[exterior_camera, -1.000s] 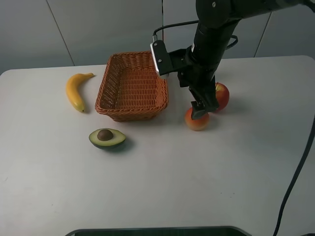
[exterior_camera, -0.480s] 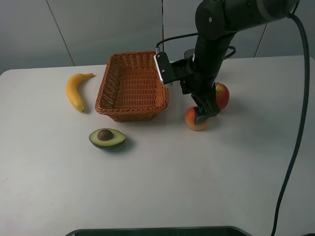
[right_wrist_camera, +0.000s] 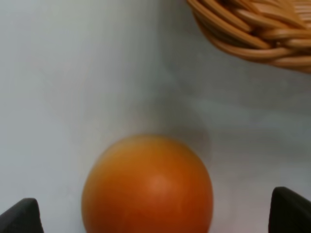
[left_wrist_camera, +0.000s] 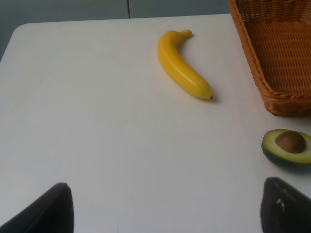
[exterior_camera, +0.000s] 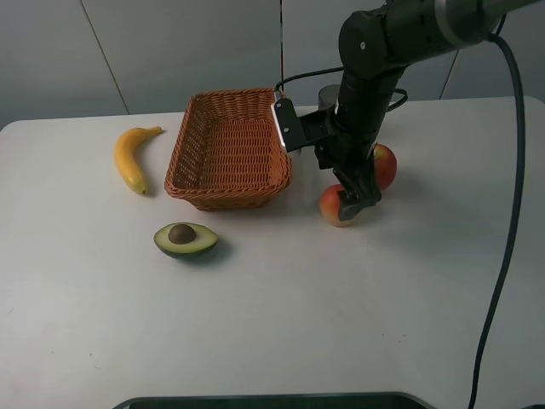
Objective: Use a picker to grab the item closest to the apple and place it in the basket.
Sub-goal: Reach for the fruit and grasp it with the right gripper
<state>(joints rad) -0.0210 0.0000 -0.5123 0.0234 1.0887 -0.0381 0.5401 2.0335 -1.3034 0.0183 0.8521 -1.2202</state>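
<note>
My right gripper needs to move lower before it closes on the orange-red fruit, because my fingers are above the fruit's middle point(exterior_camera: 331, 207) point(right_wrist_camera: 147, 194) and would miss the fruit now.
A red apple point(exterior_camera: 384, 164) sits on the white table, right of the wicker basket point(exterior_camera: 228, 149). Touching or almost touching it on the near left is a round orange-red fruit point(exterior_camera: 334, 207). My right gripper point(exterior_camera: 351, 203) hangs low over that fruit and partly hides it. In the right wrist view the gripper point(right_wrist_camera: 155, 216) is open, a dark fingertip showing on each side of the fruit point(right_wrist_camera: 148, 184), with the basket rim point(right_wrist_camera: 252, 34) just beyond. My left gripper point(left_wrist_camera: 167, 208) is open over bare table and is out of the exterior view.
A yellow banana point(exterior_camera: 130, 156) lies left of the basket, seen too in the left wrist view as the banana point(left_wrist_camera: 183, 64). A halved avocado point(exterior_camera: 185, 239) rests in front of the basket. A black cable point(exterior_camera: 511, 256) hangs down the right side.
My right gripper has come down closer around the orange-red fruit and shifted slightly right. The fruits and basket have not moved.
</note>
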